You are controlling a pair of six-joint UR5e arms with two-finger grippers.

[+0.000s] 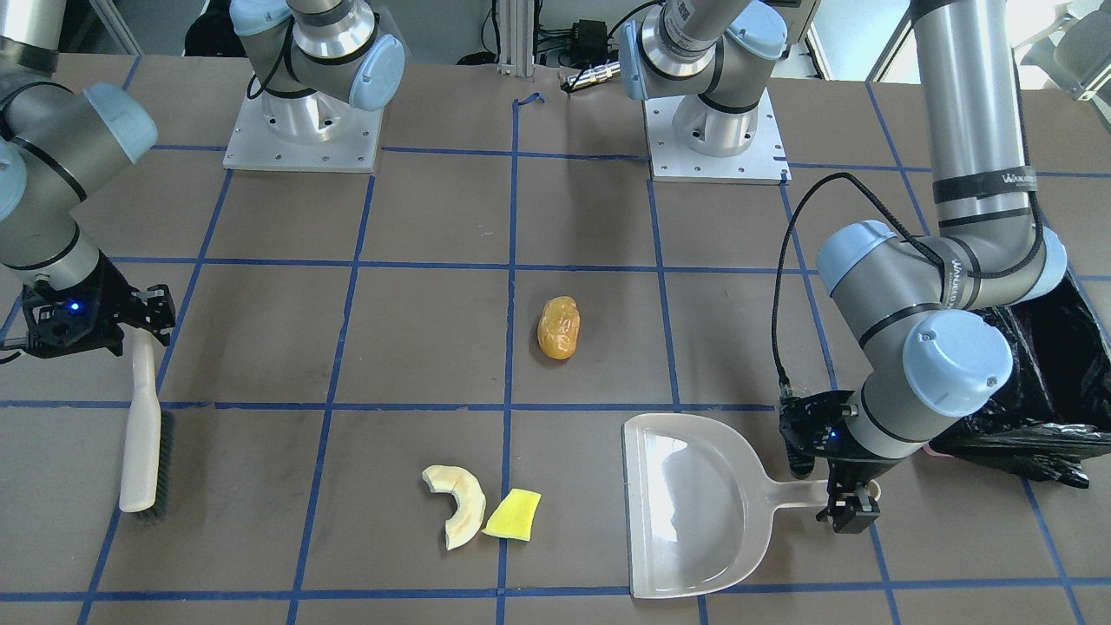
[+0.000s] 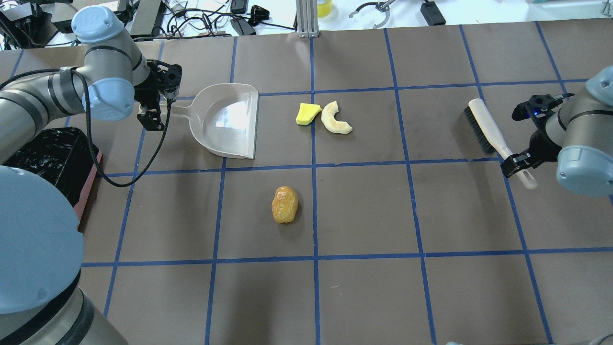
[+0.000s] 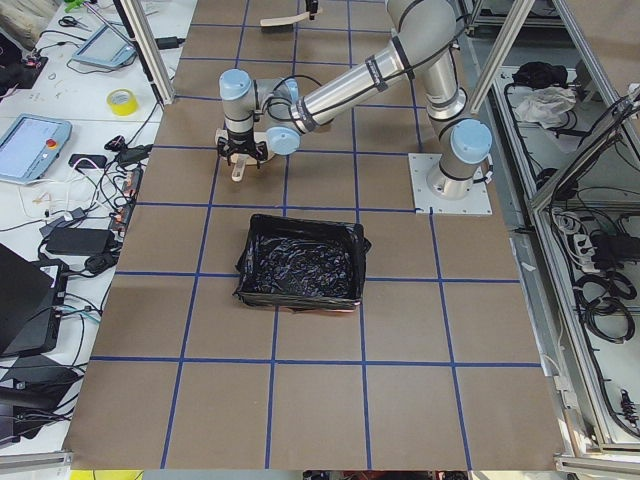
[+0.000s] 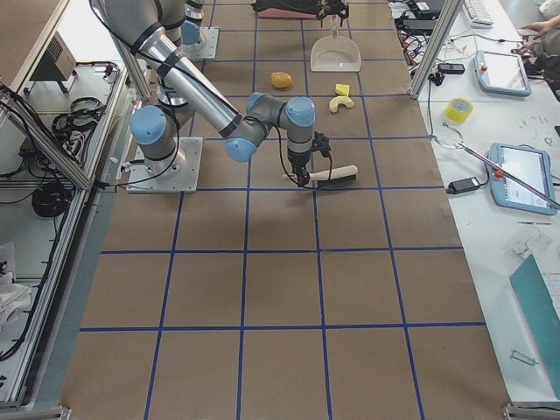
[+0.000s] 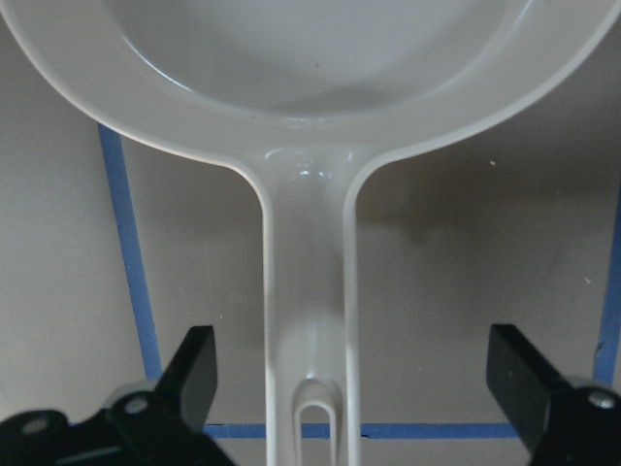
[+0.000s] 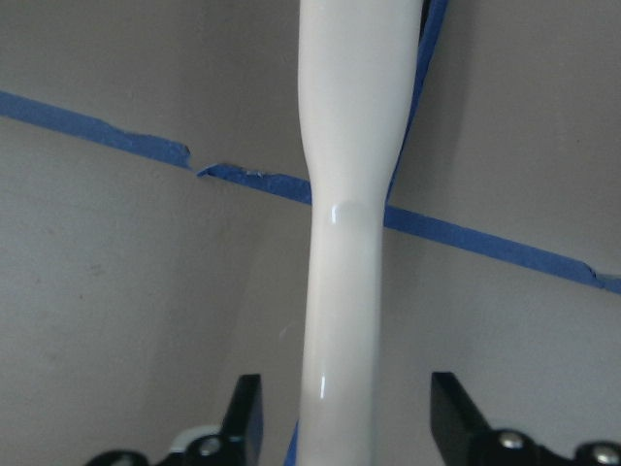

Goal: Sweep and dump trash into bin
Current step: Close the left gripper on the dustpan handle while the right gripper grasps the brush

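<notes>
My right gripper grabs the white brush by its slim handle point(image 1: 141, 359) next, to sweep the scraps into the dustpan point(image 1: 693, 505).
Three trash scraps lie on the table: a cream crescent point(image 2: 335, 120) touching a yellow wedge point(image 2: 307, 113), and an amber lump point(image 2: 285, 204) on its own nearer the robot. The black-lined bin point(image 2: 48, 158) stands by the left arm. My left gripper point(image 2: 160, 103) is open, and its fingers point(image 5: 194, 364) straddle the handle of the pale dustpan point(image 2: 230, 120) without touching it. My right gripper point(image 2: 522, 165) is open around the white handle point(image 6: 344, 243) of the brush point(image 2: 488, 127), which lies flat on the table.
The dustpan's open mouth faces the wedge and crescent, about one grid square away. Both arm bases point(image 1: 299, 130) stand at the robot's side of the table. Blue tape lines grid the brown surface. Cables and tools lie beyond the far edge point(image 2: 239, 14).
</notes>
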